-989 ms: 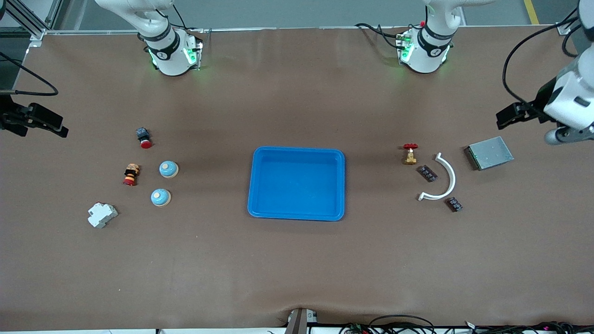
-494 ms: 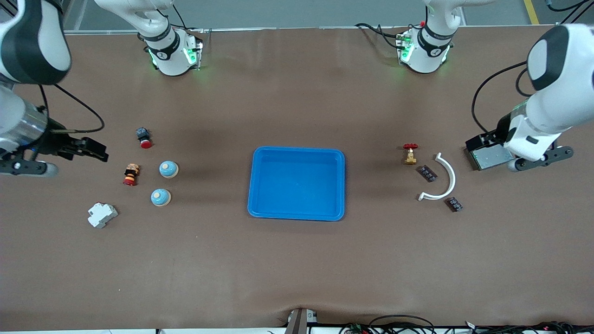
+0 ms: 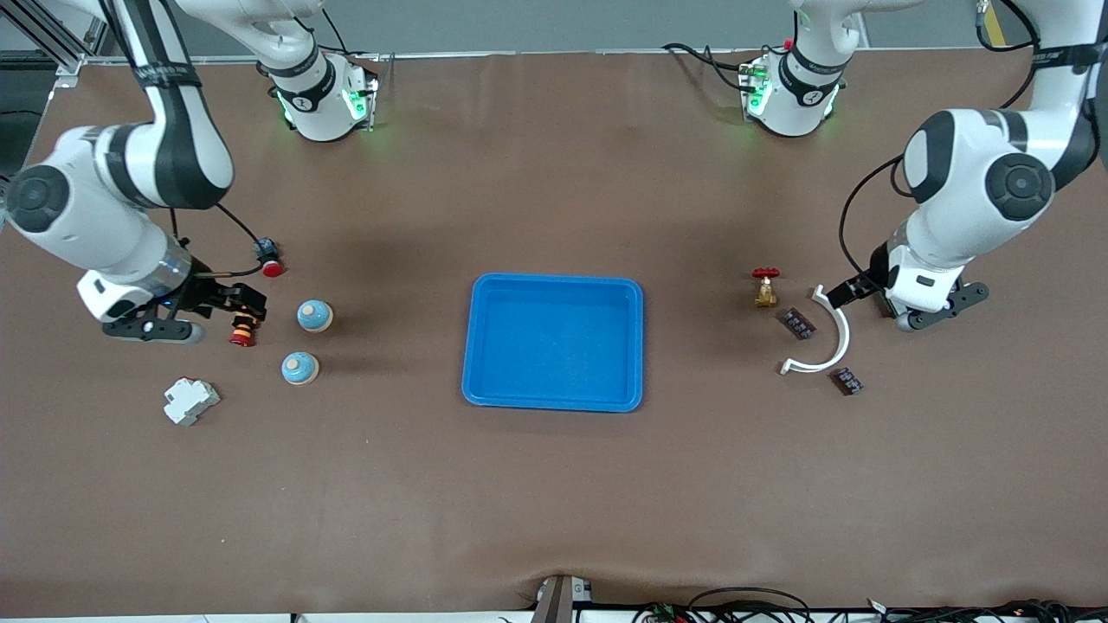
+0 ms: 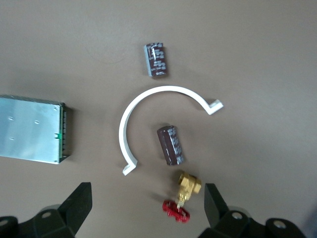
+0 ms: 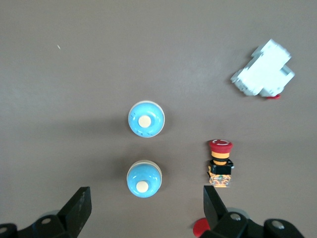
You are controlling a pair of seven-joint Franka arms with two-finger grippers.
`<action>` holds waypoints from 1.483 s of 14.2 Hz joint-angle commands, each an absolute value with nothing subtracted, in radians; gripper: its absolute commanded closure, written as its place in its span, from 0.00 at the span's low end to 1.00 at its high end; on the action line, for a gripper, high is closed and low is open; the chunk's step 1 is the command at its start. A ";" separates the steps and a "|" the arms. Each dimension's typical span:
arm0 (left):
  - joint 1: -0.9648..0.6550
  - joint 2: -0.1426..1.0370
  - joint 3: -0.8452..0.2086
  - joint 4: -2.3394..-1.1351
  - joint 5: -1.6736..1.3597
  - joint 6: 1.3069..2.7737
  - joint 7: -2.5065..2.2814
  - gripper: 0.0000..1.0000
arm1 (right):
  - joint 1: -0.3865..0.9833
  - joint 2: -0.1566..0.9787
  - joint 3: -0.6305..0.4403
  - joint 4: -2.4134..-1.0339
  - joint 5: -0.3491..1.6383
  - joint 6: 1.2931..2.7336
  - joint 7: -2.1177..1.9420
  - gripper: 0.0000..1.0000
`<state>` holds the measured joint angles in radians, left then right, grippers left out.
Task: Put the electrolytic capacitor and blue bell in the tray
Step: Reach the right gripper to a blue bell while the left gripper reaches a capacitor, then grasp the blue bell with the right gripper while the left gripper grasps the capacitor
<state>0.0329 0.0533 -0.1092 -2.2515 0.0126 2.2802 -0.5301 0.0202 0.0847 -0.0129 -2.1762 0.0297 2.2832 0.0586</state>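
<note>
The blue bell needs to go in the tray (image 3: 554, 342). My right gripper should grab it by the sides of its round dome (image 3: 314, 316) next.
The blue tray (image 3: 554, 342) lies mid-table with nothing in it. Two blue bells (image 3: 314, 315) (image 3: 299, 368) stand toward the right arm's end; the right wrist view shows them too (image 5: 143, 179) (image 5: 146, 119). My right gripper (image 3: 247, 303) (image 5: 146, 208) hangs open over the striped push button (image 3: 242, 333), beside the bells, holding nothing. Two dark electrolytic capacitors (image 3: 797, 323) (image 3: 847, 381) (image 4: 171, 144) (image 4: 156, 60) lie by a white arc (image 3: 827, 333). My left gripper (image 3: 838, 296) (image 4: 146, 208) is open over the arc's end, holding nothing.
A brass valve with a red handle (image 3: 765, 287) (image 4: 185, 191) stands beside the nearer-base capacitor. A grey metal box (image 4: 32, 129) lies under the left wrist. A white breaker (image 3: 190, 400) and a black-and-red button (image 3: 270, 258) lie around the bells.
Both arms have swung in from the table's ends. The left gripper came down near the grey box and the white arc; the right gripper came over the striped button. Nothing on the table moved.
</note>
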 commanded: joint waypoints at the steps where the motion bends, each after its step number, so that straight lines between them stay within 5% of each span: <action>1: 0.041 0.075 -0.115 -2.302 -0.005 2.368 -0.598 0.00 | 0.025 0.077 -0.012 -2.241 0.014 2.345 0.077 0.00; 5: 0.038 0.181 -0.115 -2.299 -0.005 2.468 -0.690 0.18 | 0.044 0.124 -0.012 -2.313 0.015 2.468 0.077 0.00; 10: 0.032 0.287 -0.118 -2.298 -0.005 2.609 -0.819 0.26 | 0.046 0.221 -0.012 -2.344 0.015 2.594 0.077 0.00; 21: 0.011 0.382 -0.123 -2.289 -0.003 2.663 -0.854 0.53 | 0.075 0.298 -0.012 -2.399 0.015 2.732 0.077 0.00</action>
